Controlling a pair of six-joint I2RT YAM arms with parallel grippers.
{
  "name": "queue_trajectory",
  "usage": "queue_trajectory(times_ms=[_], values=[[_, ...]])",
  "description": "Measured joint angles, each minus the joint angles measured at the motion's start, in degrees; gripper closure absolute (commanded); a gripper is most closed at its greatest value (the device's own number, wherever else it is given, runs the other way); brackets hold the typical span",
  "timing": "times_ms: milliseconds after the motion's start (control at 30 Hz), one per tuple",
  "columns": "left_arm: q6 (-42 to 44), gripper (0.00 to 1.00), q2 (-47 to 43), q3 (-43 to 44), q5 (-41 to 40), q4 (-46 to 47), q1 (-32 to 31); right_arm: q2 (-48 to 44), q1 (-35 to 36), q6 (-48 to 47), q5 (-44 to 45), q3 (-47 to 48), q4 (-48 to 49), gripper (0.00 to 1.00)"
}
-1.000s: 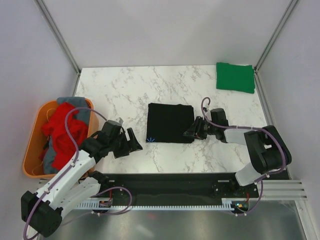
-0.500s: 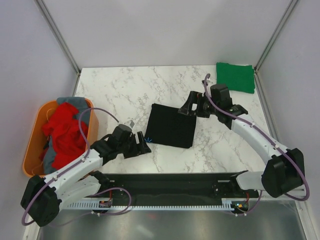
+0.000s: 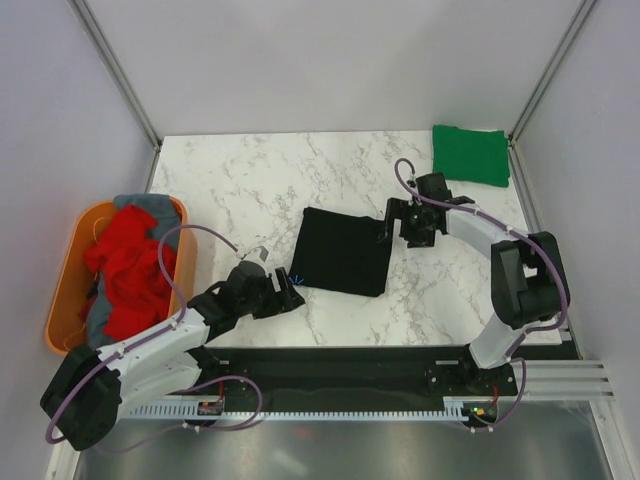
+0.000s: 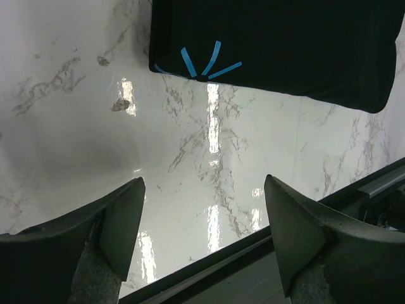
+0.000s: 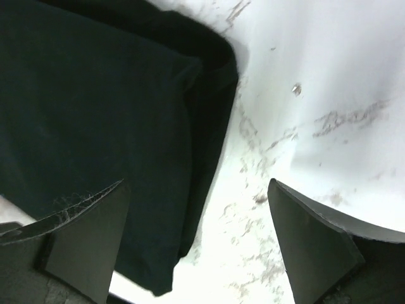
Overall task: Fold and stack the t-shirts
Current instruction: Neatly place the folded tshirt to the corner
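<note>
I will draw the folded black t-shirt (image 3: 340,250) over still folded for stacking, so I will grab it with my right gripper by its side edge toward the green t-shirt.
A folded black t-shirt (image 3: 340,250) lies slightly askew in the middle of the marble table (image 3: 250,180). My right gripper (image 3: 396,226) stands open at its right edge; in the right wrist view the black t-shirt (image 5: 95,126) fills the left side and the right gripper (image 5: 196,247) holds nothing. My left gripper (image 3: 284,291) is open just short of the shirt's near left corner. In the left wrist view the black t-shirt (image 4: 272,44) with a blue mark (image 4: 199,63) lies beyond the empty left gripper (image 4: 202,240). A folded green t-shirt (image 3: 470,155) lies at the far right corner.
An orange tub (image 3: 62,290) at the table's left edge holds a crumpled red t-shirt (image 3: 125,265) on top of a grey t-shirt (image 3: 145,205). A black rail (image 3: 340,365) runs along the near edge. Frame posts and white walls close in the sides.
My right gripper has opened and moved from the black shirt's near right edge up to its far right edge. The shirt now lies turned askew. My left gripper came right, toward its near left corner.
</note>
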Motion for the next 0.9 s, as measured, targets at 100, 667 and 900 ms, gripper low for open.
queue_trajectory(times_ms=[100, 667, 900], values=[[-0.02, 0.17, 0.31, 0.00, -0.46, 1.27, -0.02, 3.54, -0.39, -0.63, -0.20, 0.00, 2.08, 0.08], [-0.04, 0.16, 0.68, -0.85, -0.68, 3.96, 0.00, 13.44, -3.52, -0.28, -10.69, -0.17, 22.71, 0.66], [-0.07, 0.16, 1.14, -0.85, -0.68, 4.11, 0.00, 13.88, -3.69, 1.29, -13.90, -2.84, 26.86, 1.00]])
